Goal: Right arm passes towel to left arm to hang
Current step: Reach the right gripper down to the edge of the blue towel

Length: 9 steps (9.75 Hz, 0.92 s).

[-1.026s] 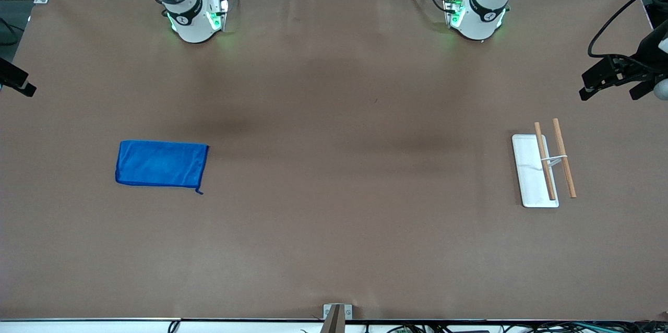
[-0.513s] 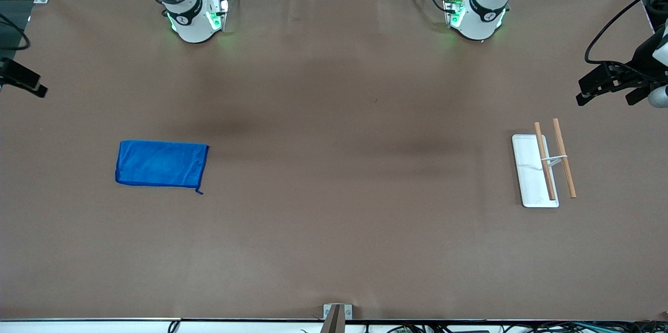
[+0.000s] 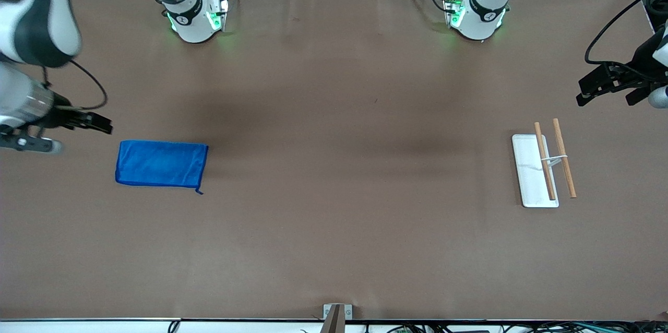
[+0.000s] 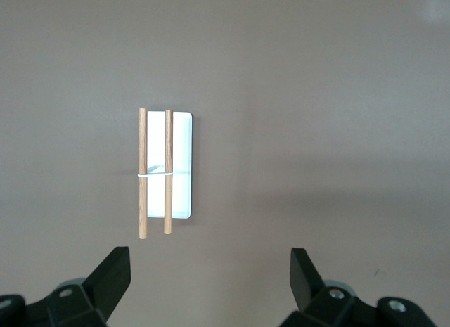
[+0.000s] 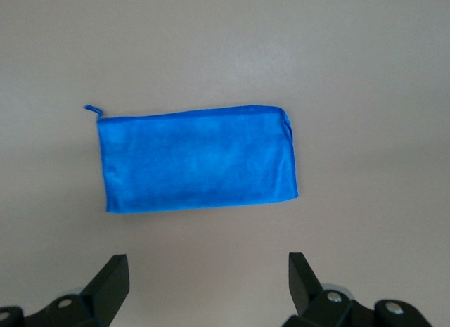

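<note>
I need to grab the towel with my right gripper next by the middle of its long edge (image 3: 164, 144) opposite that loop, so its loop (image 3: 199, 191) stays free for hanging.
The towel (image 3: 160, 164) is a bright blue rectangular cloth with a loose corner thread. It lies flat on the brown table toward the right arm's end. It also shows in the right wrist view (image 5: 197, 160). My right gripper (image 3: 91, 123) is up in the air beside the towel, over the table's end. It is open and empty (image 5: 207, 281). My left gripper (image 3: 605, 94) hangs in the air over the left arm's end of the table. It is open and empty (image 4: 211, 278), above bare table next to the rack.
A rack with a white flat base (image 3: 528, 176) and two wooden rods (image 3: 563, 158) stands toward the left arm's end. It shows in the left wrist view (image 4: 181, 165). A metal bracket (image 3: 336, 313) sits at the table's nearest edge.
My right arm has swung in from the table's end and its gripper now hangs beside the towel. The left gripper dropped slightly, then held still. The towel has not moved.
</note>
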Tool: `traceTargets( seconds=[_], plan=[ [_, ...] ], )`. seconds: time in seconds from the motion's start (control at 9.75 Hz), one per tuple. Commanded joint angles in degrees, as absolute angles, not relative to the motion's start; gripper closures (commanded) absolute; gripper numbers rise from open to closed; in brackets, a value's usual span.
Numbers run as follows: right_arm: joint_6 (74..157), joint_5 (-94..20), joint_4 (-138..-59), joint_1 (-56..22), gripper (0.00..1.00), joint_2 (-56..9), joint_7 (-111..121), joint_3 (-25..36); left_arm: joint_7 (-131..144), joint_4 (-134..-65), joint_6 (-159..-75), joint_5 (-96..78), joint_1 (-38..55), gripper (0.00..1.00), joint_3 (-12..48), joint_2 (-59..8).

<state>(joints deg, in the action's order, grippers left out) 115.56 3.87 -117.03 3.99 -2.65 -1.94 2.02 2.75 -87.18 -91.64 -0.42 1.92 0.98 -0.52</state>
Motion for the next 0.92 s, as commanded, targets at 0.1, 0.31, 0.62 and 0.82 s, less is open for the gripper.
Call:
traceTargets(
  seconds=[0.1,0.31,0.62,0.82],
  plan=[
    [132.75,5.19,-130.67,4.13,0.00,-4.29,-1.67,1.85,2.90,-85.11,-92.02,0.09,2.02,0.00,1.32,-3.67],
    [144.96,5.19,-134.89,4.04,0.00,-9.29,-1.76,1.84,3.16,-82.53,-89.92,-0.35,1.85,0.00,1.23,-6.58],
    [153.27,5.19,-136.23,4.39,0.00,-14.84,-1.85,1.76,1.85,-83.06,-90.52,-0.44,1.67,0.00,1.23,-5.01],
    [158.09,5.19,-136.40,4.39,0.00,-17.83,-1.85,1.76,1.76,-84.10,-90.53,-1.92,1.41,0.00,1.23,-3.26]
  ],
)
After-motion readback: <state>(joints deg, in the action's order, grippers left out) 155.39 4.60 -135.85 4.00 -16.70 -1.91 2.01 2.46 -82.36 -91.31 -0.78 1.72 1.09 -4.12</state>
